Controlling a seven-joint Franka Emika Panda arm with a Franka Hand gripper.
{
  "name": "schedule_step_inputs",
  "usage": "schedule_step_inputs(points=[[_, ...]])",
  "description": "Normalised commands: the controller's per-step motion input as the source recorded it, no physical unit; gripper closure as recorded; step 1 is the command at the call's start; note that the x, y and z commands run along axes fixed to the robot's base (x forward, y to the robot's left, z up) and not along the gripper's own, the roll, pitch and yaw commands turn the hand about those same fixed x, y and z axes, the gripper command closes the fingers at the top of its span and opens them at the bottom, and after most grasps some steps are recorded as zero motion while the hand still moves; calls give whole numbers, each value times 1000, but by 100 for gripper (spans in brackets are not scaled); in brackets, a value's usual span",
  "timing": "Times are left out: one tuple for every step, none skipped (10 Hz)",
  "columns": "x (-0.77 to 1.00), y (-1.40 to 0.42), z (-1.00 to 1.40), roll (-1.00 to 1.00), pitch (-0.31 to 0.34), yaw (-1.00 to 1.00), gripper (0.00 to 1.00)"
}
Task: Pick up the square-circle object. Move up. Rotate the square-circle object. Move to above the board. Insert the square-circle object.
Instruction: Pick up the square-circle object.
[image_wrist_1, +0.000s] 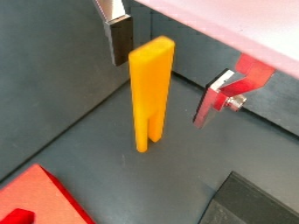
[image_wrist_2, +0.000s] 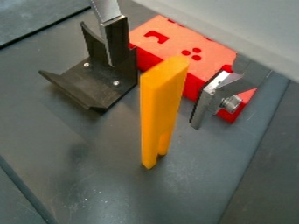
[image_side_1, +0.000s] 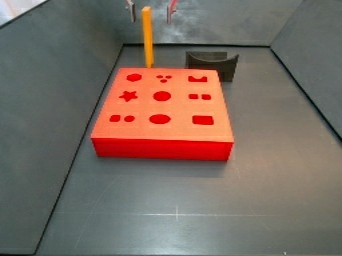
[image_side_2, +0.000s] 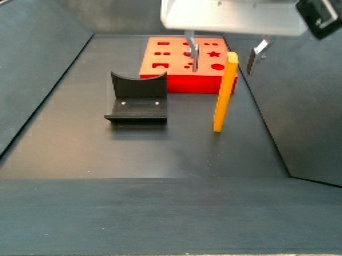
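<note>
The robot next needs to take hold of the orange-yellow square-circle object by its top end (image_side_1: 147, 12) (image_wrist_1: 152, 54), so that it can insert the object into the board pegs first.
The square-circle object (image_side_2: 225, 92), a long orange-yellow bar, stands upright on the dark floor with its two prongs down (image_wrist_1: 147, 140). It is beside the red board (image_side_1: 160, 110), near the board's far edge. My gripper (image_side_2: 223, 50) is open around the bar's top end. Its fingers (image_wrist_1: 117, 35) stand well apart on either side of the bar and do not touch it. Both wrist views show the bar (image_wrist_2: 162, 109) between the two plates. In a side view the bar (image_side_1: 147, 38) rises behind the board with the gripper (image_side_1: 150, 8) at its top.
The dark fixture (image_side_2: 136, 97) stands on the floor beside the board (image_side_2: 181, 55) and also shows in a side view (image_side_1: 211, 65) and a wrist view (image_wrist_2: 93, 74). Grey walls enclose the floor. A red and silver part (image_wrist_1: 239, 83) sits on the far finger.
</note>
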Motion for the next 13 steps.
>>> schedule_step_inputs(points=[[0,3,-246,-46,-50,0,0],[0,0,0,-23,-9,0,0],[0,0,0,0,0,0,0],[0,0,0,0,0,0,100],[0,0,0,0,0,0,100],[0,0,0,0,0,0,100],[0,0,0,0,0,0,100],[0,0,0,0,0,0,100],[0,0,0,0,0,0,100],[0,0,0,0,0,0,100],[0,0,0,0,0,0,100],[0,0,0,0,0,0,100],[0,0,0,0,0,0,100]])
